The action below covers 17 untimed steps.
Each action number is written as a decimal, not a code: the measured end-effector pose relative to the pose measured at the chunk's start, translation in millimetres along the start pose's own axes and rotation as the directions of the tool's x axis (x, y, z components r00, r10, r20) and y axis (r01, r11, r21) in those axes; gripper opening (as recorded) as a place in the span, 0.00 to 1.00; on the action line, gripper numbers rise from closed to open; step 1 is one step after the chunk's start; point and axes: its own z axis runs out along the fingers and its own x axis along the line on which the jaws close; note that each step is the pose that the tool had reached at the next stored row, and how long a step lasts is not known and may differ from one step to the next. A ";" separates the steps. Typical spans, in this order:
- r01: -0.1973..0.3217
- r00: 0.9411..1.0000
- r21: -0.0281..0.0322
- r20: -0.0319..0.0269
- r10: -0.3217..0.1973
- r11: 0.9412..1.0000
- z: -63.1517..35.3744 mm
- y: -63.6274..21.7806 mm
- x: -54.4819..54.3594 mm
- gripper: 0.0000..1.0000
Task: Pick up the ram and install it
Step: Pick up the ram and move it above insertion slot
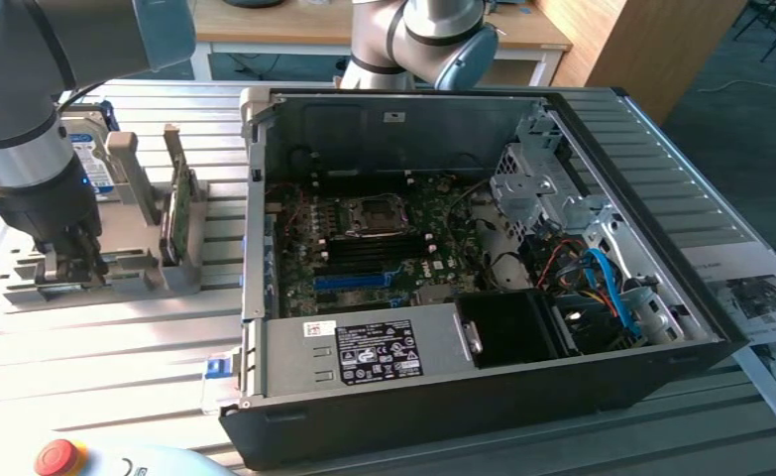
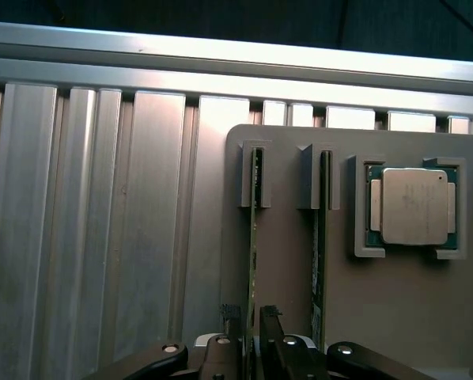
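The gripper grabs the ram by its bare part (image 2: 251, 321) next, between the holder's grey clips, which wrap the ends of the ram (image 2: 254, 229).
The ram (image 2: 254, 229) is a thin green stick standing on edge in a slot of the grey holder (image 2: 292, 317). My gripper (image 2: 251, 318) is open, with one dark finger on each side of the stick's near end and a small gap to each. A second stick of the same kind (image 2: 322, 229) stands in the neighbouring slot. In the exterior view my gripper (image 1: 70, 263) reaches down into the grey holder (image 1: 137, 278) on the exterior view's left, beside the open computer case (image 1: 494, 397). The motherboard (image 1: 361, 253) lies exposed inside the case.
A silver processor chip (image 2: 413, 206) sits in a pocket of the holder. A blue-labelled hard drive (image 1: 86, 149) and a larger green card (image 1: 176, 213) stand on edge in the holder. A red stop button (image 1: 59, 456) and printed sheets (image 1: 758, 297) lie on the slatted metal table (image 1: 97, 367).
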 end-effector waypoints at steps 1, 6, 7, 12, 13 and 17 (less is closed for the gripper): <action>0.000 1.000 0.000 0.000 0.000 1.000 0.0 0.0 0.0 0.24; 0.000 1.000 0.000 0.000 0.000 1.000 0.0 0.0 0.0 0.24; 0.000 1.000 0.000 0.000 0.000 1.000 0.0 0.0 0.0 0.24; 0.000 1.000 0.000 0.000 0.000 1.000 0.0 0.0 0.0 0.15; 0.000 1.000 0.000 0.000 0.000 1.000 0.0 0.0 0.0 0.15; 0.000 1.000 0.000 0.000 0.000 1.000 0.0 0.0 0.0 0.15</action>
